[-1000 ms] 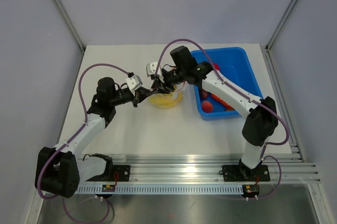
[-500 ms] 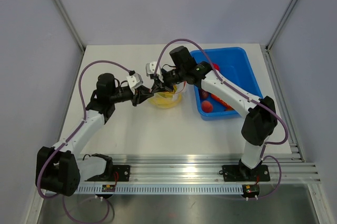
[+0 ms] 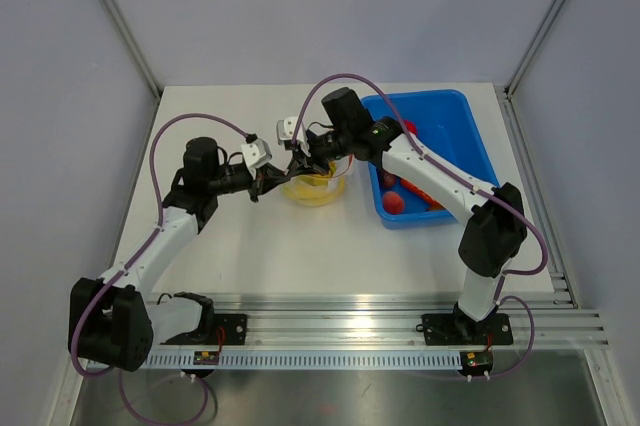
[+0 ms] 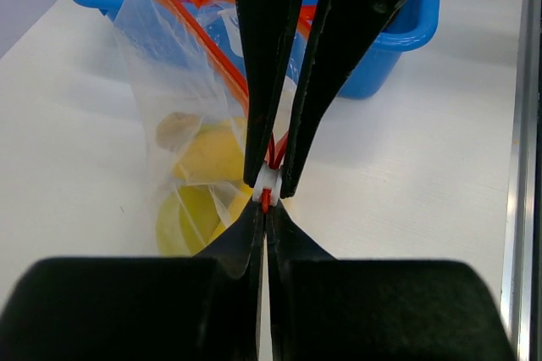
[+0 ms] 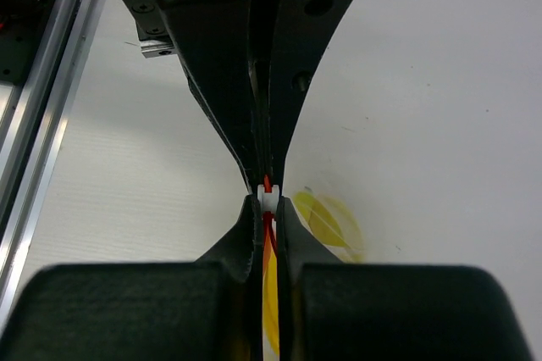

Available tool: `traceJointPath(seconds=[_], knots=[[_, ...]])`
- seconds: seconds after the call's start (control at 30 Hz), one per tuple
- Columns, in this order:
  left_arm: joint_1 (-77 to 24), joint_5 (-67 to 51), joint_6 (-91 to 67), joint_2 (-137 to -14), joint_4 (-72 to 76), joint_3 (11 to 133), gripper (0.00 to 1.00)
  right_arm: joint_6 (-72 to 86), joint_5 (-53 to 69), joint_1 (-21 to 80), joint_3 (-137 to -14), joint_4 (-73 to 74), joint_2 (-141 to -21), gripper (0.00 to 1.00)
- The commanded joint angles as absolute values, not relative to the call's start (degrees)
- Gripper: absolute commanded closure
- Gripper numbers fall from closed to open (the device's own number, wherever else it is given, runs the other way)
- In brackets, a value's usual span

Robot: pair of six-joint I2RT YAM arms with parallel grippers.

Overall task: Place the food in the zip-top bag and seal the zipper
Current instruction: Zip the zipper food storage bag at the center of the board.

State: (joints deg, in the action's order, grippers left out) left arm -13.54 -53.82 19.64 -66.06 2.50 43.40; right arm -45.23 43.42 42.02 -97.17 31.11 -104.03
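The white slider (image 5: 268, 199) that my right gripper holds would slide along the zipper if I moved that gripper sideways now, because my left gripper pins the zipper's end.
The clear zip-top bag (image 3: 318, 186) hangs at mid-table between both grippers, and the yellow banana (image 3: 322, 193) is inside it. In the left wrist view the bag (image 4: 161, 73) hangs with the banana (image 4: 207, 158) at its bottom, and the orange-red zipper (image 4: 195, 18) runs along its mouth. My left gripper (image 4: 265, 202) is shut on the near end of the zipper strip. My right gripper (image 5: 268, 202) is shut on the white slider (image 5: 268, 199) of the zipper, fingertip to fingertip with the left gripper (image 3: 281, 179). The right gripper (image 3: 298, 170) comes in from the bin side.
A blue plastic bin (image 3: 445, 126) stands right of the bag, holding a red tomato (image 3: 394, 201) and a red chili pepper (image 3: 420, 191). It shows behind the bag in the left wrist view (image 4: 398, 35). An aluminium rail (image 3: 380, 311) runs along the near edge.
My left arm has shifted slightly up and to the right, closing in on the right gripper at the bag's mouth. The right arm has barely moved.
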Motion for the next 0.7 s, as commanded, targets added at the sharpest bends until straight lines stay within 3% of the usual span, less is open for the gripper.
traceJointPath(seconds=[0.0,0.17,0.67], knots=[[-13.19,-54.86,18.38,-64.35,6.93,43.43,1.0,-45.97,40.17,42.37,-97.12,28.48,-102.05,1.0],[-10.9,-47.82,9.77,-60.38,18.45,38.42,1.0,-46.5,39.2,41.14,-95.54,27.95,-100.64,1.0],[-2.9,-43.77,5.71,-58.71,18.99,39.02,1.0,-46.76,35.25,36.21,-95.98,29.79,-99.58,1.0]])
